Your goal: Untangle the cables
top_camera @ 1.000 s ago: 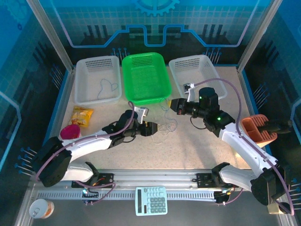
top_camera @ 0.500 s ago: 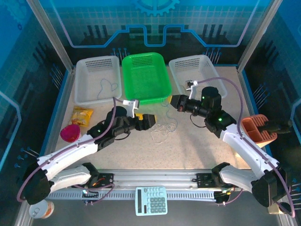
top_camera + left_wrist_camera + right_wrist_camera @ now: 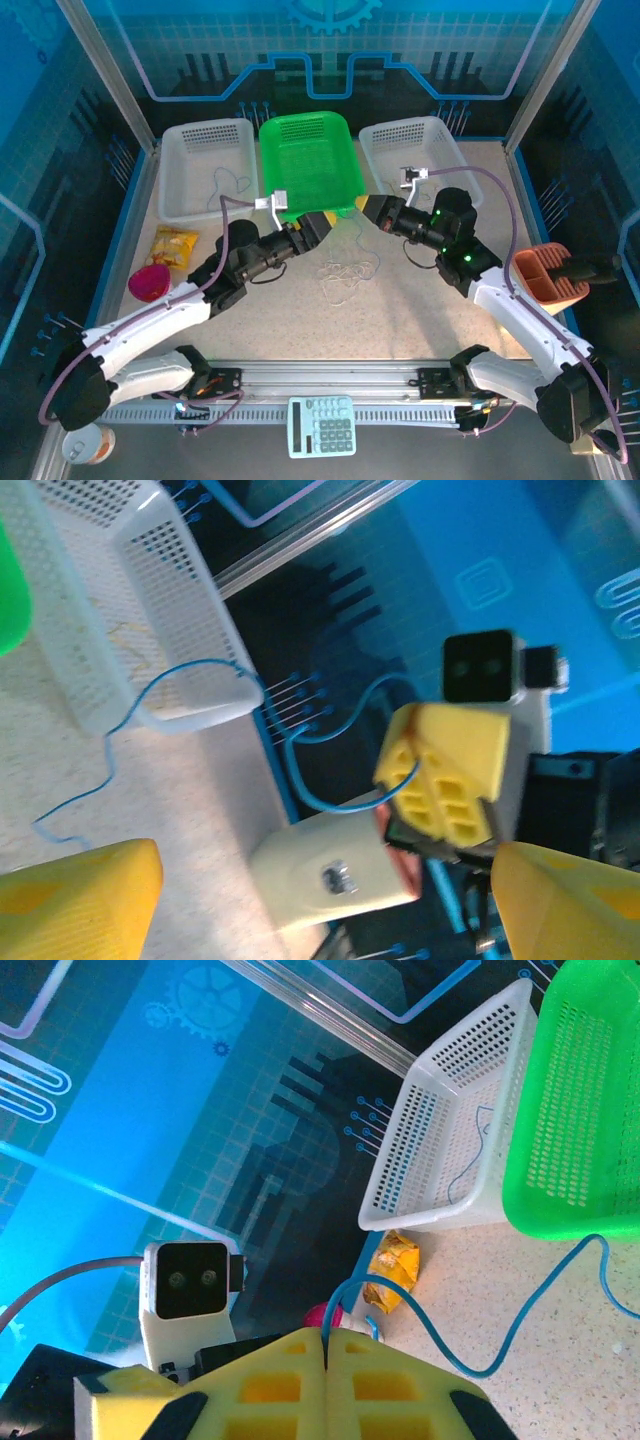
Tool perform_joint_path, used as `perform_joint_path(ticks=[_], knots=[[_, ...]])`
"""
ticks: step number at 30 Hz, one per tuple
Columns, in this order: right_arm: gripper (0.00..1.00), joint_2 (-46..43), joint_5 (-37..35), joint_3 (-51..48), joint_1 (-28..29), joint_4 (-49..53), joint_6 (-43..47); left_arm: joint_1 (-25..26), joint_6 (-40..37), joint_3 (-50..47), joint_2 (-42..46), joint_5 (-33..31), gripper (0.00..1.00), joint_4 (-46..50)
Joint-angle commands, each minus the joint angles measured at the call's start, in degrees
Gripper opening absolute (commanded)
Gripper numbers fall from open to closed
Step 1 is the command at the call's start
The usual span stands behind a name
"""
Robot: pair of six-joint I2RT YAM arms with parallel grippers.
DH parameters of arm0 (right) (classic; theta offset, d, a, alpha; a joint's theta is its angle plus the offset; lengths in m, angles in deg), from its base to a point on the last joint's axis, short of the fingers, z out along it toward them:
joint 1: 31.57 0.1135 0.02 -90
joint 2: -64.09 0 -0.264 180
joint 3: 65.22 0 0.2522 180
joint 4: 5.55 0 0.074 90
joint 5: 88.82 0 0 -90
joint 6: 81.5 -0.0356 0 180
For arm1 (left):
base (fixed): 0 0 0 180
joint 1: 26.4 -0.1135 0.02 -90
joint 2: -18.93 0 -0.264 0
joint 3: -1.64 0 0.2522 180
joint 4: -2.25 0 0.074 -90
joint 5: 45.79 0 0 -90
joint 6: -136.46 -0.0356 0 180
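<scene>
Next, my left gripper grabs the blue cable by its loose part beside my right gripper's fingers to untangle it from the whitish cables.
A loose tangle of thin whitish cables lies on the table between the arms. My right gripper hangs above it, shut on a thin blue cable pinched between its yellow pads. That cable droops in a loop to the table, and the left wrist view catches it as a blue cable leaving the shut right gripper. My left gripper is raised by the green basket, and in its own view the left gripper is wide open and holds nothing. Another blue cable lies in the left white basket.
Three baskets line the back: white, green and white. A yellow snack bag and a pink object sit at the left. An orange holder stands at the right, with a calculator on the near rail.
My left gripper has let go at the tangle, opened wide and lifted back toward the green basket. The right gripper, still shut on the blue cable, rose a little and drifted slightly back.
</scene>
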Motion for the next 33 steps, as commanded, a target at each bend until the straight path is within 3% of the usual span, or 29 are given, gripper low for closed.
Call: perform_joint_path(ticks=[1, 21, 27, 29, 30, 33], knots=[[0.00, 0.02, 0.95, -0.39, -0.14, -4.64, -2.08, -0.24, 3.50, -0.15, -1.51, -0.82, 0.80, -6.93], [0.00, 1.19, 1.66, -0.92, 2.33, -8.93, -4.79, -0.25, 6.85, 0.67, -9.10, -2.89, 0.44, -18.06], [0.00, 1.07, 1.57, -1.44, 2.44, -8.68, -4.66, -0.29, 6.98, 0.12, -8.96, -3.78, 0.20, -19.11], [0.00, 0.97, 1.87, -1.38, 2.58, -7.91, -3.85, -0.37, 6.56, 0.74, -8.27, -3.85, 0.03, -18.15], [0.04, 0.81, 1.91, -1.12, 2.55, -6.68, -2.79, -0.50, 6.09, 1.39, -7.79, -3.75, 0.00, -17.07], [0.38, -1.17, 0.02, 0.08, 2.64, 1.04, 2.14, -1.26, 3.96, 5.53, -6.21, -2.02, 0.00, -10.59]])
